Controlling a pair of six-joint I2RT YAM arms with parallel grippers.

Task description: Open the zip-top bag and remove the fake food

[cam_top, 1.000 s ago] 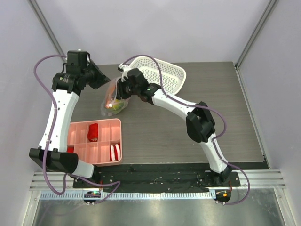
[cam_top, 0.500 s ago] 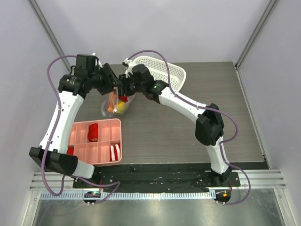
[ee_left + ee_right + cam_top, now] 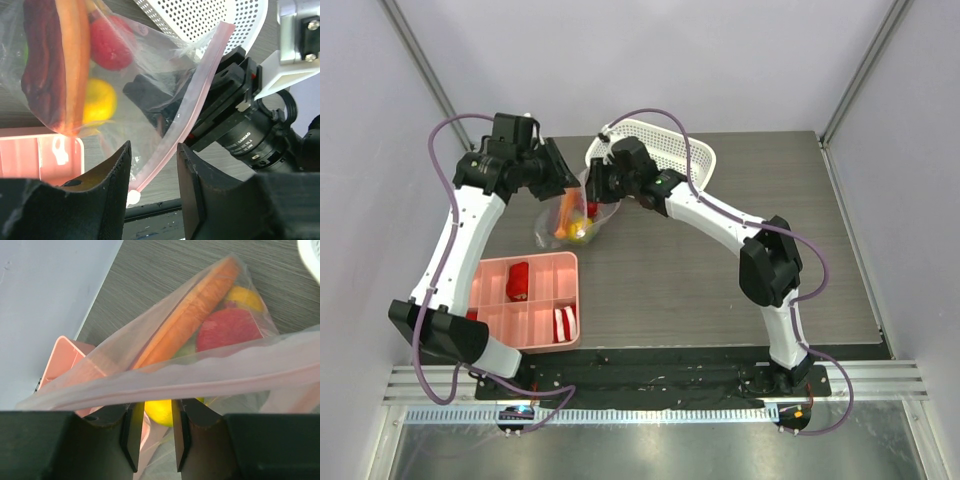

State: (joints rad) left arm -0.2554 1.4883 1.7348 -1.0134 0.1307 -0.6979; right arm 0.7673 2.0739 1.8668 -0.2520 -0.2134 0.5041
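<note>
I need to hold the bag's opening open to remove the fake food, so I should pinch the zip-top bag by its pink zip with my left gripper next.
The clear zip-top bag rests on the table by my two grippers, mouth up. The fake food shows inside it: an orange-brown wedge, a red fruit and a yellow fruit. My left gripper is open. The bag's pink zip strip runs between its fingers without being pinched. My right gripper has its jaws a narrow gap apart. The bag's rim drapes across its fingertips, and the yellow fruit shows through the gap. In the top view both grippers, left and right, are at the bag's top.
The white mesh basket stands just behind the right gripper, at the table's far edge. The pink compartment tray with red and red-white pieces lies near the front left, just below the bag.
The bag still rests on the table, with its mouth now spread wider. The left gripper moved right, up to the bag's rim. The right gripper shifted slightly right and back.
</note>
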